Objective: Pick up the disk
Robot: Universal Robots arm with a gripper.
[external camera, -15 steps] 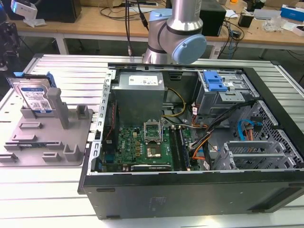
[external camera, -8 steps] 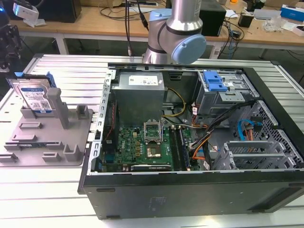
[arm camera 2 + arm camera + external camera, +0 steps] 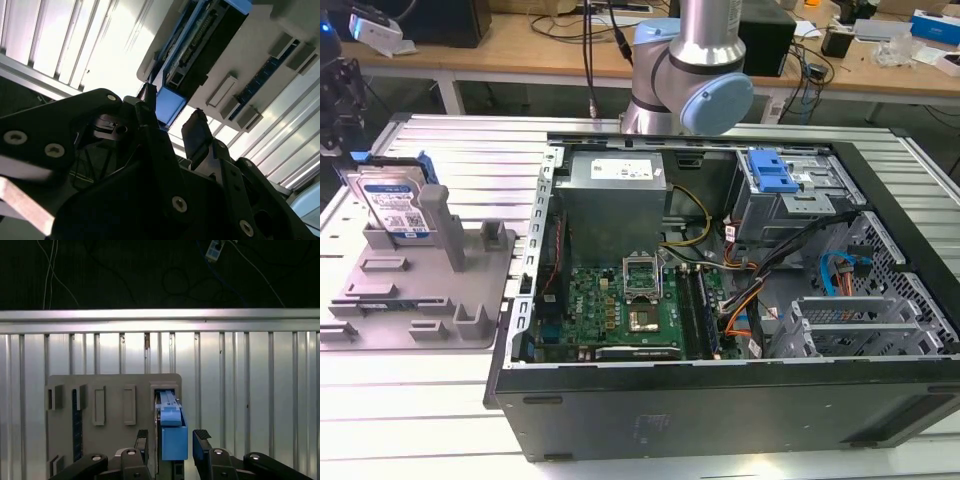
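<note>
The disk's blue bar is still below my fingers, so I would miss it if I closed now. I need to first lower my gripper.
The disk stands on edge in the grey plastic holder at the exterior view's left, its white-and-blue label facing the camera and a blue rail along its top. My gripper hangs just above and behind it. In the first wrist view the gripper is open, with one dark finger on each side of the disk's blue rail, small gaps showing. In the second wrist view the gripper straddles the disk's blue end in the same way.
An open computer case lies at the exterior view's right, beside the holder, with a blue-latched drive cage inside. The arm's base rises behind the case. The ribbed metal table runs under everything, and its edge lies beyond the holder.
</note>
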